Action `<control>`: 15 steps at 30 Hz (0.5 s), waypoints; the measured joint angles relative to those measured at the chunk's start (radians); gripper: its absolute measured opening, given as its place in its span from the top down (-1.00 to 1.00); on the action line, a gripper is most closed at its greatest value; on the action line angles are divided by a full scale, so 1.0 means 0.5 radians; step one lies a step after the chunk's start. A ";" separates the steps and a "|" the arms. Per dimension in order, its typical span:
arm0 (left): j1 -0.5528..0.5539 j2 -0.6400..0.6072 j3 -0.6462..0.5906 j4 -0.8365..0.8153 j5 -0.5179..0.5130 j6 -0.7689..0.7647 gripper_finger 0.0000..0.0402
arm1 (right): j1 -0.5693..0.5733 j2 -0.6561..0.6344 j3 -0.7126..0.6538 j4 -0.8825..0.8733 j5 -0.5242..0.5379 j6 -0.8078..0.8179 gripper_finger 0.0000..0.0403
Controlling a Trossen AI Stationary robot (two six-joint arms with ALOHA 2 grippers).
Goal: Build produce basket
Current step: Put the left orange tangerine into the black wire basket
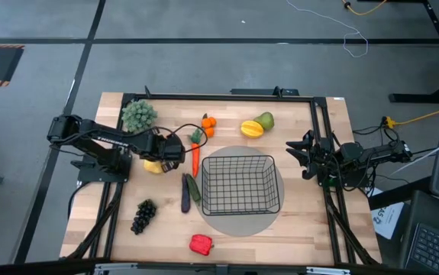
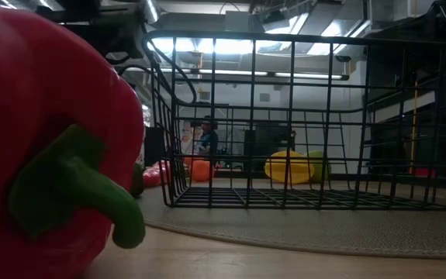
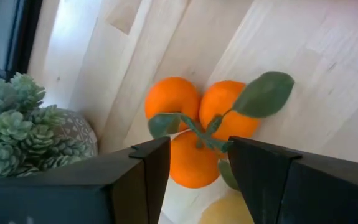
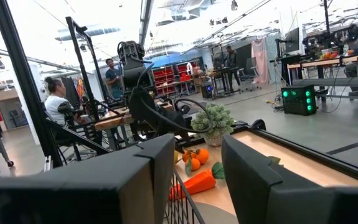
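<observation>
My left gripper grabs the orange cluster by its green stem (image 3: 207,134) next, to fill the black wire basket.
The black wire basket (image 1: 239,184) stands on a grey round disc (image 1: 238,223). The produce lies around it on the table. An orange cluster (image 1: 208,122) and a carrot (image 1: 195,155) lie to its far left. A yellow fruit (image 1: 251,129) and a green fruit (image 1: 266,120) lie behind it. Eggplant (image 1: 185,193) and cucumber (image 1: 195,189) lie at its left. Grapes (image 1: 143,215) and a red pepper (image 1: 201,244) lie nearer. My left gripper (image 1: 178,150) is open above the table beside another yellow fruit (image 1: 153,166); the orange cluster (image 3: 194,130) lies ahead of its fingers, untouched. My right gripper (image 1: 296,155) waits open at the table's right side.
A potted green succulent (image 1: 138,114) stands at the far left, close to my left arm. A black frame (image 1: 219,97) runs round the table's edges. In the low view the red pepper (image 2: 44,139) fills the left foreground. Bare wood lies in front of the disc.
</observation>
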 joint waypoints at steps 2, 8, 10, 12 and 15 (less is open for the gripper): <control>0.002 0.002 -0.001 0.020 0.010 -0.006 0.25 | 0.000 0.000 0.000 0.000 0.000 0.000 0.35; 0.002 0.024 -0.004 0.054 -0.027 -0.013 0.25 | 0.000 0.000 0.000 0.000 0.000 0.005 0.35; 0.002 0.055 -0.025 0.056 -0.024 -0.013 0.25 | 0.000 0.000 0.001 -0.002 0.000 0.005 0.35; 0.001 0.083 -0.049 0.058 -0.012 -0.013 0.25 | 0.001 0.000 0.000 -0.002 0.000 0.005 0.35; 0.002 0.145 -0.072 0.105 -0.011 -0.029 0.25 | 0.001 0.000 0.000 -0.002 0.000 0.005 0.35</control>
